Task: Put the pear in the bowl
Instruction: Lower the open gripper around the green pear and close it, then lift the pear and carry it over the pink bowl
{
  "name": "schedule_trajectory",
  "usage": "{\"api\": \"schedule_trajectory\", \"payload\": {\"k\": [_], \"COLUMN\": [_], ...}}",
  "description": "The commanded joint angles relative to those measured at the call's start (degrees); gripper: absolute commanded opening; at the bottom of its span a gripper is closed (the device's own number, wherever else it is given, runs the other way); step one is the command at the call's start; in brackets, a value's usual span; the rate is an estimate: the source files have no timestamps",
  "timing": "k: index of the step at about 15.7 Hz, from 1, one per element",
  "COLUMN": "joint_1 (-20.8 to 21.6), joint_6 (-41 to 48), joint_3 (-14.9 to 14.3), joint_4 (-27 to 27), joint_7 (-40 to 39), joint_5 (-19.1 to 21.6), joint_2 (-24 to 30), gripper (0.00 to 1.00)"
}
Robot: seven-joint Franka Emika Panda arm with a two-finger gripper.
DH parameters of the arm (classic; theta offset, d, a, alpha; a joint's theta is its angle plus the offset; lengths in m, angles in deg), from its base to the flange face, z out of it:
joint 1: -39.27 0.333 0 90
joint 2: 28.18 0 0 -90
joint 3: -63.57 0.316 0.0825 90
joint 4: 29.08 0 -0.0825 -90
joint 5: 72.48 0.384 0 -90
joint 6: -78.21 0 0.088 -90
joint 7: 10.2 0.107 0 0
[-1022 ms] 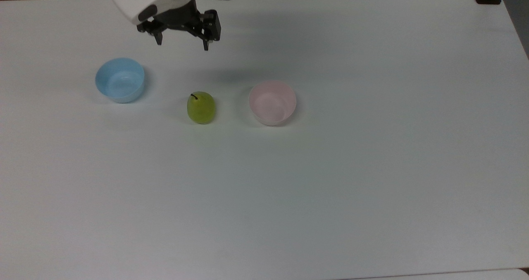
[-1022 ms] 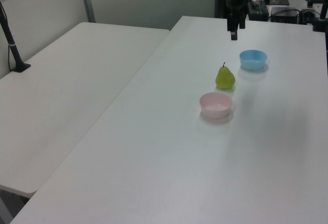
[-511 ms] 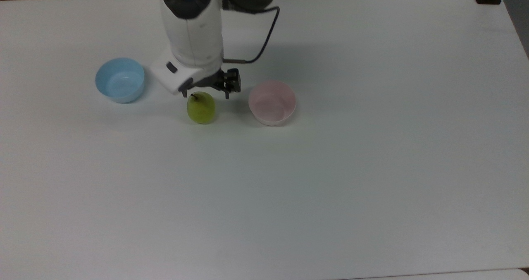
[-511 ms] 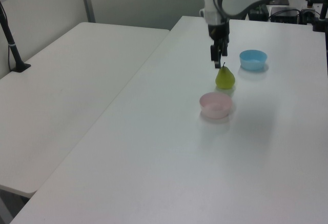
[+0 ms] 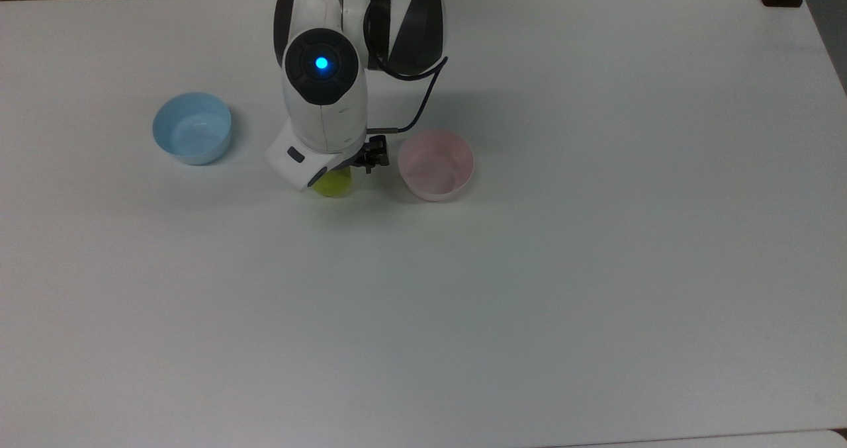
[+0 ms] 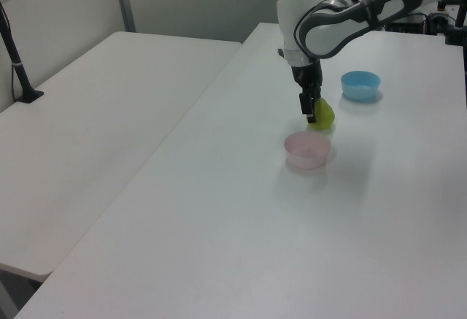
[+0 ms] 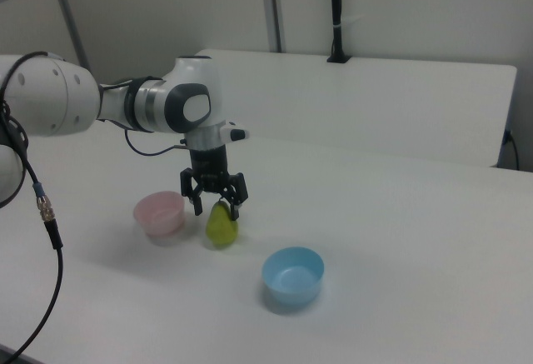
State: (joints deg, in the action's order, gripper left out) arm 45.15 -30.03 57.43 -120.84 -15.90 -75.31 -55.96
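I need to place the pear in the pale pink bowl, so my gripper first needs to grab it by its narrow top next.
The yellow-green pear stands upright on the white table, between the two bowls. My gripper hangs straight down over it, open, with one finger on each side of the pear's narrow top. In the top view the arm's white wrist covers most of the pear, leaving only its near edge visible. The pale pink bowl sits just to the top view's right of the pear and holds nothing. In the left view the gripper partly hides the pear, just behind the pink bowl.
A light blue bowl stands at the top view's left of the pear, also holding nothing. A second white table adjoins at the left view's left. A black cable loops off the arm above the pink bowl.
The arm has swung from the table's far edge and come down over the pear. The open fingers now straddle the pear's top. The pear has shifted slightly toward the pink bowl; the bowls have not moved.
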Motion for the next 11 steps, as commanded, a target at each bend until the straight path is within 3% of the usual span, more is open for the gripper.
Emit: {"api": "schedule_trajectory", "payload": {"k": [1, 3, 6, 8, 11], "joint_1": [1.0, 1.1, 1.2, 1.3, 1.6], "joint_6": [-0.9, -0.9, -0.8, -0.8, 0.0], "joint_3": [-1.5, -1.5, -1.5, -1.7, -3.2], "joint_4": [-2.1, -2.6, -2.6, -2.5, -1.8], "joint_7": [-2.6, -2.5, -2.4, -2.0, -1.9], "joint_5": [-1.5, -3.0, -3.3, -3.3, -2.9], "joint_2": [0.8, 0.8, 0.8, 0.9, 2.8], "gripper": [1.0, 0.9, 0.53, 0.33, 0.26]}}
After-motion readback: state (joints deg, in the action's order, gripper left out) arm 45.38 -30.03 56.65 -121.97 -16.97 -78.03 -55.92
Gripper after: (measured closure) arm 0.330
